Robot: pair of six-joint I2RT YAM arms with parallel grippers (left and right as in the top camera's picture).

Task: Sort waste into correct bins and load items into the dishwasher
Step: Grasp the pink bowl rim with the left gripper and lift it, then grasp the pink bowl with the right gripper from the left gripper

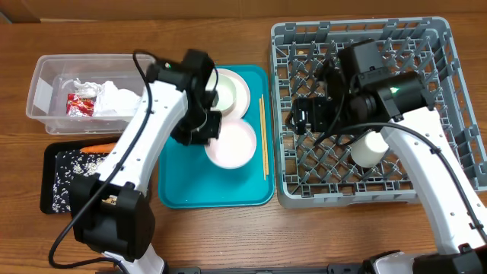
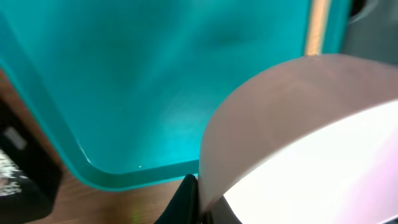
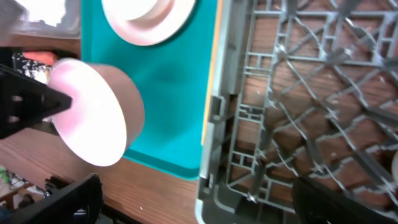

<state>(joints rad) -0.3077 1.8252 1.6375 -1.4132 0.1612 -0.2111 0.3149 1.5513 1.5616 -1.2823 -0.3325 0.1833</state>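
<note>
I will load the bowl tilted, so next I will pinch the bowl's free rim nearest the dish rack with my right gripper, opposite my left gripper.
My left gripper (image 1: 199,129) is shut on the rim of a small pale bowl (image 1: 234,144) and holds it tilted over the teal tray (image 1: 183,190). The left wrist view shows the bowl (image 2: 298,124) close up, with a black finger (image 2: 186,202) pinching its wall. A second pale dish (image 1: 228,91) sits at the back of the tray, and the chopsticks (image 1: 262,137) lie along its right side. My right gripper (image 1: 300,114) is open and empty over the left edge of the grey dish rack (image 1: 358,199). A white cup (image 1: 370,148) lies in the rack.
The clear tub (image 1: 42,84) at the far left holds white napkins (image 1: 114,99) and the red wrapper (image 1: 80,104). The black tray (image 1: 49,175) in front of it holds rice (image 1: 76,164) and the carrot (image 1: 99,147). The right wrist view shows the bowl (image 3: 93,112) and the rack (image 3: 280,93).
</note>
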